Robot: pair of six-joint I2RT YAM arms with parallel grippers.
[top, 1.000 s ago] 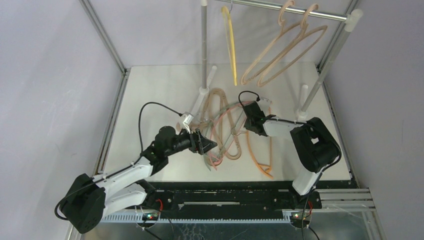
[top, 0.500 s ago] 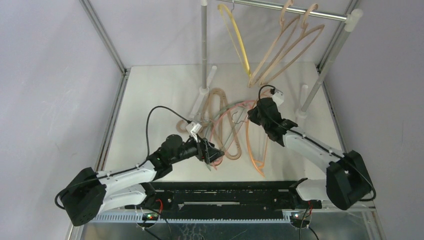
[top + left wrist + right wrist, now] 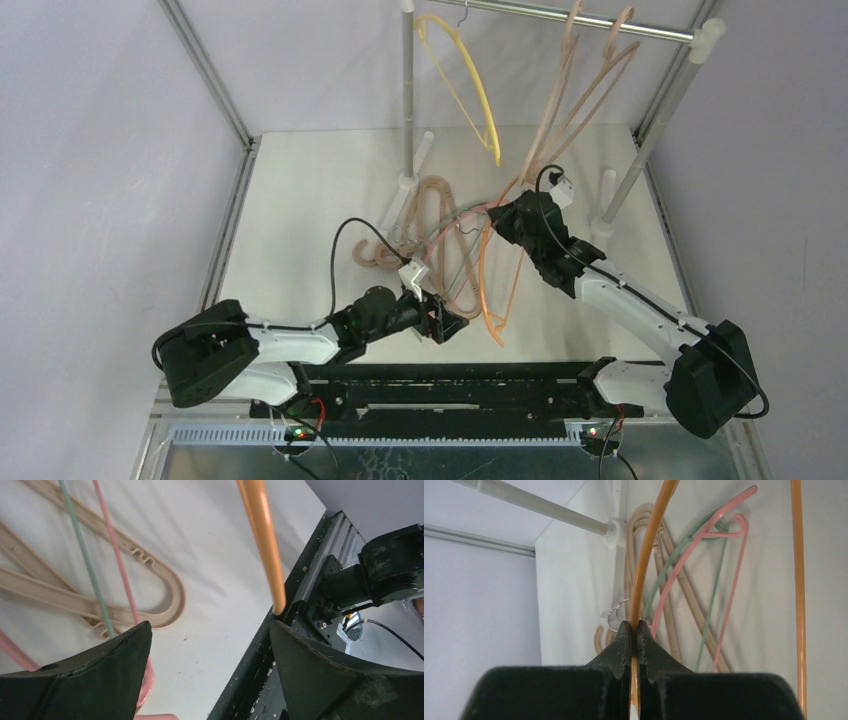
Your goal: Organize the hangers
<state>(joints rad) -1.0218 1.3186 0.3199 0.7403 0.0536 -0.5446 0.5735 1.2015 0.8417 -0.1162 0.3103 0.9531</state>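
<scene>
My left gripper should next grab the orange hanger by its loose hanging end. The hanger's hook then stays free to hang on the bar.
My right gripper is shut on a thin orange hanger and holds it tilted above the table; the wrist view shows the jaws clamped on its orange wire. My left gripper is open and empty near the table's front edge, with the orange hanger's end hanging just ahead of it. Beige hangers, a pink one and a pale-green one lie piled on the table. A yellow hanger and two beige hangers hang on the rail.
The silver rail runs across the back on upright posts with white joints. A slanted post stands at the back right. The black front rail borders the table's near edge beside my left gripper.
My right gripper has raised the orange hanger off the table and holds it tilted. My left gripper has moved right, toward the front edge. The hangers on the rail have swung.
</scene>
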